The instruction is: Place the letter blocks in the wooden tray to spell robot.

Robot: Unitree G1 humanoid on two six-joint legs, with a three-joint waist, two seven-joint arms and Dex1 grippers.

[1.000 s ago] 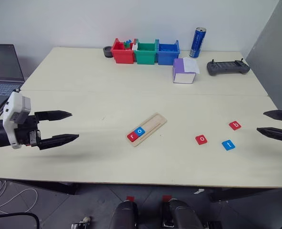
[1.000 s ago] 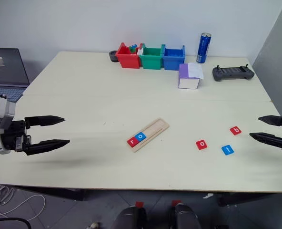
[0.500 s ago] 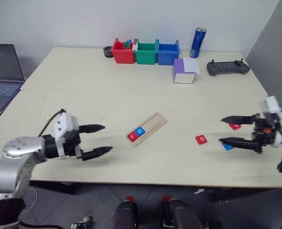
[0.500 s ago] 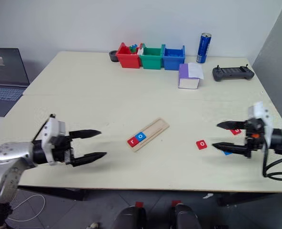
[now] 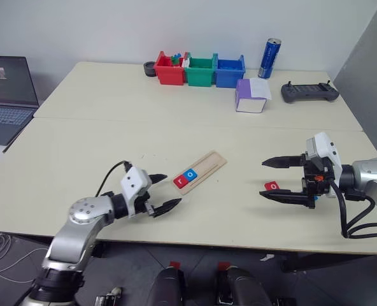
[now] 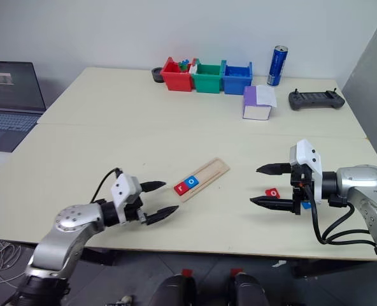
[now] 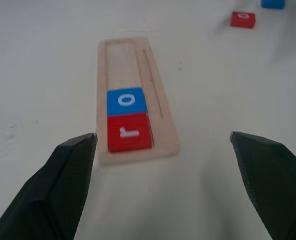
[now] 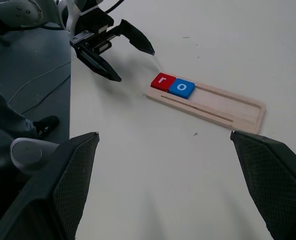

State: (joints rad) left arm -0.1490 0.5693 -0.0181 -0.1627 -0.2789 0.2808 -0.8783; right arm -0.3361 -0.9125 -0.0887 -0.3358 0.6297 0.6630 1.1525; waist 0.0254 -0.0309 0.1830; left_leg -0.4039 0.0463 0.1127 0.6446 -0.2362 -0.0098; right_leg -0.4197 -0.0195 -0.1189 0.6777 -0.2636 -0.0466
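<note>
I will next line up the tray [image 5: 207,164] for spelling robot, so my left gripper will grab it by its r-block end [image 5: 177,185].
The wooden tray [image 5: 207,164] lies slanted at mid-table with a red r block [image 5: 179,182] and a blue o block [image 5: 190,174] at its near end. My left gripper [image 5: 170,190] hovers open just left of that end, with nothing between its fingers [image 7: 63,185]. A loose red o block [image 5: 272,186] rests on the table to the right, under the open, empty right gripper [image 5: 263,180]. A blue block [image 7: 273,3] lies to the right of it, mostly covered by the right hand in the eye views. The b block is hidden.
Red [image 5: 167,69], green [image 5: 200,70] and blue [image 5: 228,70] bins stand at the table's back edge, with a blue can [image 5: 269,57], a purple-and-white box [image 5: 251,95] and a dark controller [image 5: 310,92] to their right. A laptop [image 5: 7,89] sits far left.
Both arms have swung inward. The left gripper moved right and down to the tray's near end. The right gripper moved left over the loose blocks. Both stayed open.
</note>
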